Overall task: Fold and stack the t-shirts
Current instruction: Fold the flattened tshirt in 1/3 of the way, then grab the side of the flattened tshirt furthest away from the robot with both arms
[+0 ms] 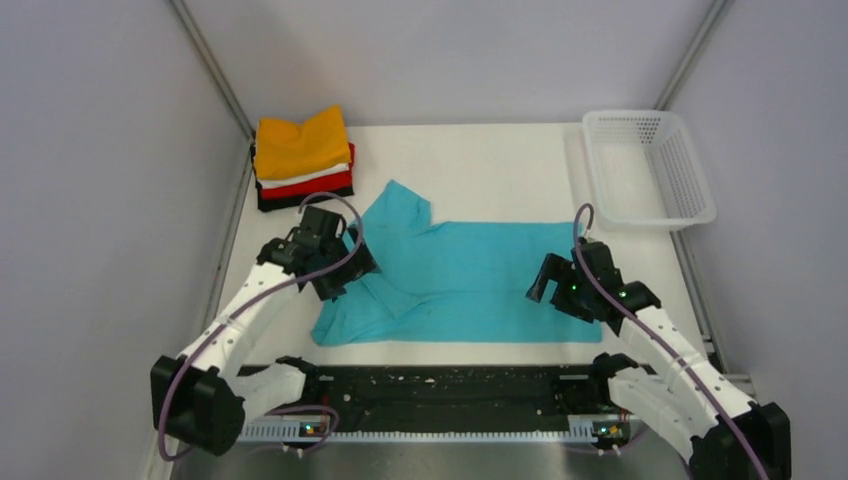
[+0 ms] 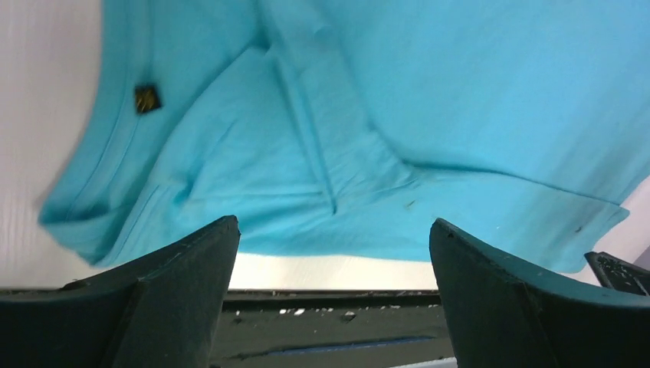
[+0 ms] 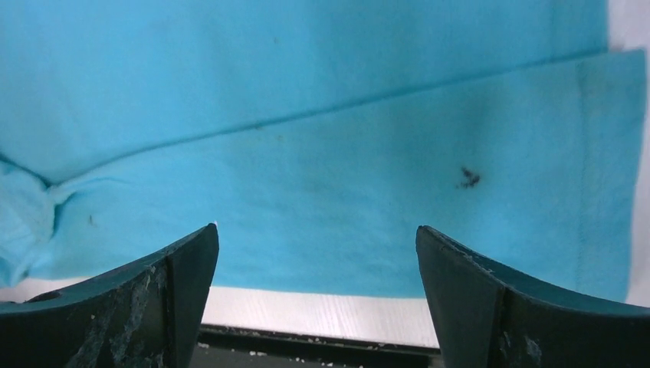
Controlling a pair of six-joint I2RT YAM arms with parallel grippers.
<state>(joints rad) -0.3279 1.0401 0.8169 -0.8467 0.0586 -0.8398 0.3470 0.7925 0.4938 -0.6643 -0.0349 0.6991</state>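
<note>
My left gripper should grab the turquoise t-shirt (image 1: 470, 275) by the tip of its far sleeve (image 1: 409, 195) next, to fold the t-shirt's far side toward me.
A turquoise t-shirt (image 1: 470, 275) lies partly folded on the white table, a sleeve sticking out at its far left. It fills the left wrist view (image 2: 345, 130) and the right wrist view (image 3: 322, 146). My left gripper (image 1: 345, 265) is open and empty above the shirt's left, collar end. My right gripper (image 1: 560, 290) is open and empty above the shirt's right, hem end. A stack of folded t-shirts (image 1: 303, 158), orange on top, then white, red and black, sits at the back left.
A white perforated basket (image 1: 650, 165) stands at the back right. A black rail (image 1: 430, 390) runs along the table's near edge between the arm bases. Grey walls close in both sides.
</note>
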